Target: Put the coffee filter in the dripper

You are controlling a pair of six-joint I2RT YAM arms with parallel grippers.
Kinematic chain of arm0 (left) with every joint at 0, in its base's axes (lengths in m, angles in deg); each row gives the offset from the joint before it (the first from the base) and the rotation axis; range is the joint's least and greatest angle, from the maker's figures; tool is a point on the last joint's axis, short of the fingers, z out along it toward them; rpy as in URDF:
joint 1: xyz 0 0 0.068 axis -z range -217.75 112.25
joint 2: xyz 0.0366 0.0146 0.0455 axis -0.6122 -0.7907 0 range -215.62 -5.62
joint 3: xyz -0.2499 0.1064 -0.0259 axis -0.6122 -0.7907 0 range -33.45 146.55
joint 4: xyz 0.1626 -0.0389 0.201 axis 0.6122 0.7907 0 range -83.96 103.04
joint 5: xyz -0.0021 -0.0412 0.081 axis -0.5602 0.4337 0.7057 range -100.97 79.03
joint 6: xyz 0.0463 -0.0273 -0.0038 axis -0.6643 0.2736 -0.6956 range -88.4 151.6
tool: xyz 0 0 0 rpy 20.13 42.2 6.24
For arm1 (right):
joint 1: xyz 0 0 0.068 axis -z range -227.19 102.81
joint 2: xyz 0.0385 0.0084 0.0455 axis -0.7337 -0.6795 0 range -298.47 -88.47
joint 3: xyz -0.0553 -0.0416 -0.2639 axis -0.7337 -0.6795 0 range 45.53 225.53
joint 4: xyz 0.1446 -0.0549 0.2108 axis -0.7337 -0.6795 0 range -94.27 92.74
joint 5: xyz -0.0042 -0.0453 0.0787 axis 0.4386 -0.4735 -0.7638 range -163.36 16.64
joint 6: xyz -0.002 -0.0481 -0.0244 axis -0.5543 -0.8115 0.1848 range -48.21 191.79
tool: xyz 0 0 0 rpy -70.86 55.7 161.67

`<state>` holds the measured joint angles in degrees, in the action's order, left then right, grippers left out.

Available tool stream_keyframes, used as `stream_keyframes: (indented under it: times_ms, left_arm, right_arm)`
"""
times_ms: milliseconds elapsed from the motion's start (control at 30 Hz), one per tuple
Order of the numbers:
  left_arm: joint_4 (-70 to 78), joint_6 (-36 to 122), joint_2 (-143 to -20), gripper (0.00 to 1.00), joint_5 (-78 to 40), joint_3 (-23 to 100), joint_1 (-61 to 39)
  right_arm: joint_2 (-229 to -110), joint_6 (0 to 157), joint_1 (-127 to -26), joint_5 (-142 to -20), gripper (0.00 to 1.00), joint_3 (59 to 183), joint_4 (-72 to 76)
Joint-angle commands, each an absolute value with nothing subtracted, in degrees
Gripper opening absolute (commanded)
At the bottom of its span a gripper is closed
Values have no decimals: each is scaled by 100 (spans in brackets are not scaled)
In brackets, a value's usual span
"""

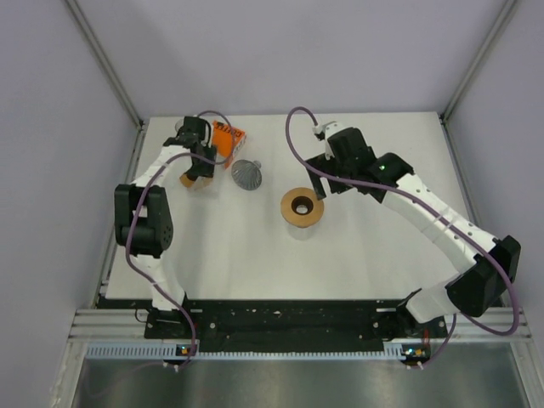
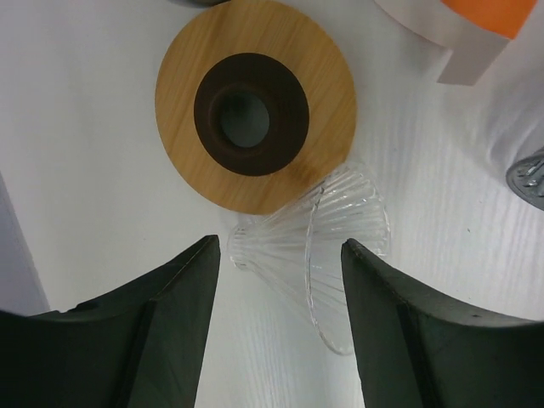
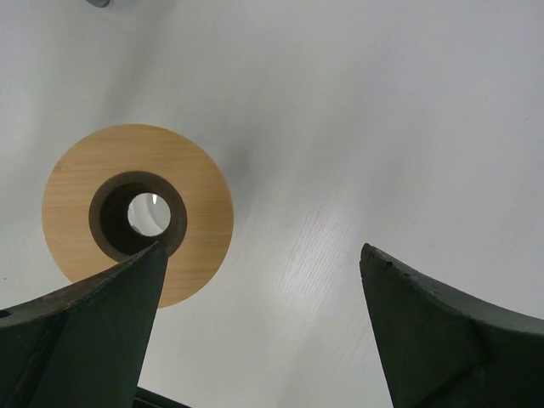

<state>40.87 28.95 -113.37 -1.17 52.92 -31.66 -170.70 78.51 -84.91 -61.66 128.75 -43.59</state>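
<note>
The ribbed glass dripper has its narrow end to go into the ring, and that end should stay free. My left gripper should hold the dripper by its wide rim [image 2: 310,274].
A grey metal cone filter [image 1: 247,174] lies on the white table between the two arms; its edge shows in the left wrist view [image 2: 531,174]. A clear ribbed glass dripper cone [image 2: 340,217] lies on its side against a wooden ring [image 2: 255,102] with a dark centre. My left gripper [image 2: 280,246] is open just above the glass cone, one finger on each side, not touching it. In the top view the cone shows faintly at the left gripper's fingertips. My right gripper [image 3: 263,248] is open and empty over bare table, beside a second wooden ring [image 3: 138,212].
An orange and white packet [image 1: 228,136] lies at the back left, just behind the left gripper; it also shows in the left wrist view [image 2: 476,25]. The second wooden ring [image 1: 302,207] sits mid-table. Grey walls enclose the table [image 1: 382,255] on three sides.
</note>
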Motion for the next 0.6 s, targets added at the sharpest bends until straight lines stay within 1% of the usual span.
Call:
stream_keyframes:
  times_ms: [0, 100, 167, 200, 233, 267, 433, 567]
  left_arm:
    - [3926, 2537, -11671, 63, 852, 5629, -2975]
    - [3874, 2379, -11725, 51, 1335, 5506, -2896]
    - [3690, 2256, -11637, 32, 1564, 5313, -2869]
    - [3602, 2212, -11584, 18, 1661, 5216, -2869]
    - [3566, 2176, -11523, 6, 1715, 5146, -2869]
    - [3549, 2159, -11453, 0, 1732, 5093, -2861]
    - [3758, 2027, -10935, 0, 1733, 5022, -2913]
    - [4276, 2070, -10171, 0, 1093, 5267, -3106]
  right_arm:
    - [-16889, 7926, -8446, -6035, 95, 12859, -4174]
    - [-16836, 7917, -8455, -6009, 95, 12807, -4174]
    - [-16775, 7882, -8446, -6000, 95, 12763, -4165]
    - [-16766, 7865, -8446, -5992, 95, 12754, -4165]
    - [-16766, 7865, -8446, -5983, 95, 12754, -4165]
    - [-16748, 7856, -8446, -5983, 95, 12762, -4165]
    - [-16722, 7882, -8446, -6088, 95, 12815, -4165]
    - [-16564, 7891, -8446, -6369, 95, 12868, -4156]
